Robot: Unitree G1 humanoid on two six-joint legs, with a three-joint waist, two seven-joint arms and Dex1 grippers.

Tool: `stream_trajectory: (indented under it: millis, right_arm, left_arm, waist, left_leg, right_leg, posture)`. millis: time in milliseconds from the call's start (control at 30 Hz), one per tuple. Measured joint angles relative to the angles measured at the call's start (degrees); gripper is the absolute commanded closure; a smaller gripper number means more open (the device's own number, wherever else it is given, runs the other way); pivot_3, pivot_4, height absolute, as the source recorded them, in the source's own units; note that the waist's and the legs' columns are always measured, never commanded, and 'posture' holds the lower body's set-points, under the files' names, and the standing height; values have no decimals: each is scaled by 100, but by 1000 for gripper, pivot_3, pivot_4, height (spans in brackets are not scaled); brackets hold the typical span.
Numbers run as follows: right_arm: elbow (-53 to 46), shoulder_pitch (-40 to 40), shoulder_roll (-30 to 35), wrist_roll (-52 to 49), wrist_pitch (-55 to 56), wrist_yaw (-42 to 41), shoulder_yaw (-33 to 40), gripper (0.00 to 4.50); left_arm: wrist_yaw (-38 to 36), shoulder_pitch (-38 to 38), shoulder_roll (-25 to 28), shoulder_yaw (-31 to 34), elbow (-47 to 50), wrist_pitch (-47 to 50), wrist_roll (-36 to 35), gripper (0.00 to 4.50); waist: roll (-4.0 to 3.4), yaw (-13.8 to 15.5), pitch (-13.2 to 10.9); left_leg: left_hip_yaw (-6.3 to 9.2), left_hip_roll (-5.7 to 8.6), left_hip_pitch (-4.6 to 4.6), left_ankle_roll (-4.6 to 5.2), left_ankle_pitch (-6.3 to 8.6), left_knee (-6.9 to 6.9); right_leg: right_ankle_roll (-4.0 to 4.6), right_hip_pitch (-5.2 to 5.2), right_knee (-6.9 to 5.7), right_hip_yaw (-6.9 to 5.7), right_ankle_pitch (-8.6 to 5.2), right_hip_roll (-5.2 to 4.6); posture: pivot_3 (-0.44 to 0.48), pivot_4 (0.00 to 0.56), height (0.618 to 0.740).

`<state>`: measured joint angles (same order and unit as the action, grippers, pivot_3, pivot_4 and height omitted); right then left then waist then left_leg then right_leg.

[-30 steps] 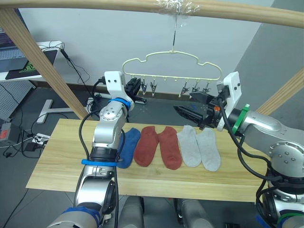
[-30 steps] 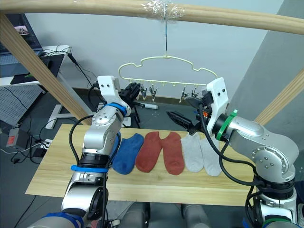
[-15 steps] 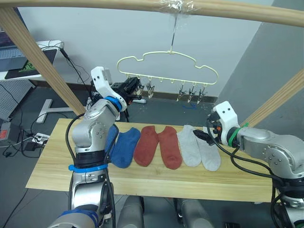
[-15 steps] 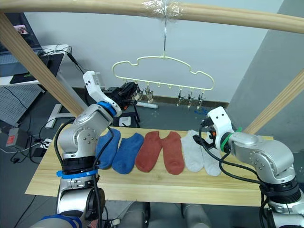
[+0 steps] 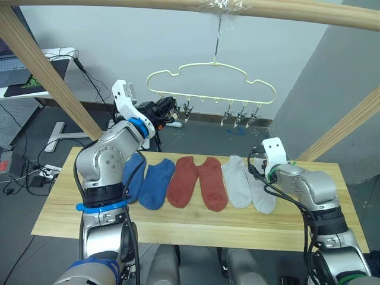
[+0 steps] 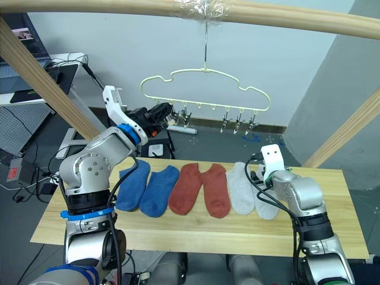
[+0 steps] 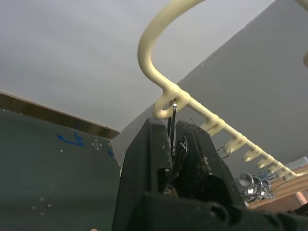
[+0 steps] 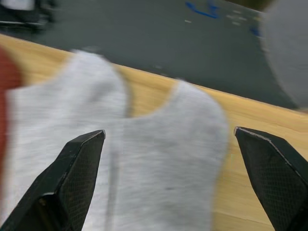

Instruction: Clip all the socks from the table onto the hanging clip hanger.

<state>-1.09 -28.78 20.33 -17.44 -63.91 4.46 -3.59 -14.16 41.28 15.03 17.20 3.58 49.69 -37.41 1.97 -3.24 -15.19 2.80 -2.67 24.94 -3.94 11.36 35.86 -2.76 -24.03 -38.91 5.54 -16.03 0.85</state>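
Observation:
My right gripper should next grab the light grey sock by its cuff (image 8: 196, 105) to clip it onto the hanging clip hanger.
Six socks lie in a row on the table (image 5: 65, 205): two blue socks (image 5: 156, 184), two rust-red socks (image 5: 183, 181) and two light grey socks (image 5: 237, 181). The pale-yellow clip hanger (image 5: 212, 66) hangs above them from the top pole. My left gripper (image 5: 165, 109) is raised at the hanger's left end, shut on the leftmost clip (image 7: 173, 120). My right gripper (image 8: 168, 132) is down over the outer grey sock (image 8: 166, 175). It is wide open, with a finger (image 8: 72, 178) on either side of that sock.
Thick wooden poles frame the scene: a top beam (image 5: 148, 5), a slanted one at left (image 5: 50, 74) and another at right (image 5: 347, 127). A desk with a laptop (image 5: 27, 74) and floor cables (image 5: 32, 175) lie beyond the table's left end.
My right arm dropped from beside the hanger down to the grey socks. My left gripper shifted to the hanger's left end, and its arm uncovered the second blue sock.

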Motion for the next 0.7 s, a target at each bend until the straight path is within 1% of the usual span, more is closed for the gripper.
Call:
stream_trajectory:
  millis: [200,333,500,700]
  right_arm:
    - [871,-273,-508,468,575,83,54,0]
    - [1404,-474,-662,739,922,222,210,0]
    - [1710,-602,-792,981,1150,395,359,0]
    - [1725,-549,-969,1189,884,655,655,0]
  left_arm:
    - [80,-2,-1,-30,42,12,-3,4282]
    - [104,-4,1,-58,75,14,-5,4282]
    - [112,-5,3,-70,127,23,-7,4282]
    - [131,-26,38,-81,184,39,-7,4282]
  waist:
    - [-5,2,-20]
    - [-3,12,-39]
    - [-2,21,-50]
    - [-4,44,-57]
  left_leg:
    - [0,0,0,0,0,-3]
    - [-1,0,0,-2,1,-3]
    - [0,0,0,-2,1,-4]
    - [1,0,0,-2,1,-7]
  right_leg:
    - [0,-2,-2,-1,0,0]
    - [2,-1,-2,-1,1,-2]
    - [24,-2,-2,-3,15,-2]
    - [26,-2,-3,-4,16,-2]
  posture:
    - [-6,278,740]
    - [1,279,740]
    - [14,280,740]
    - [18,282,740]
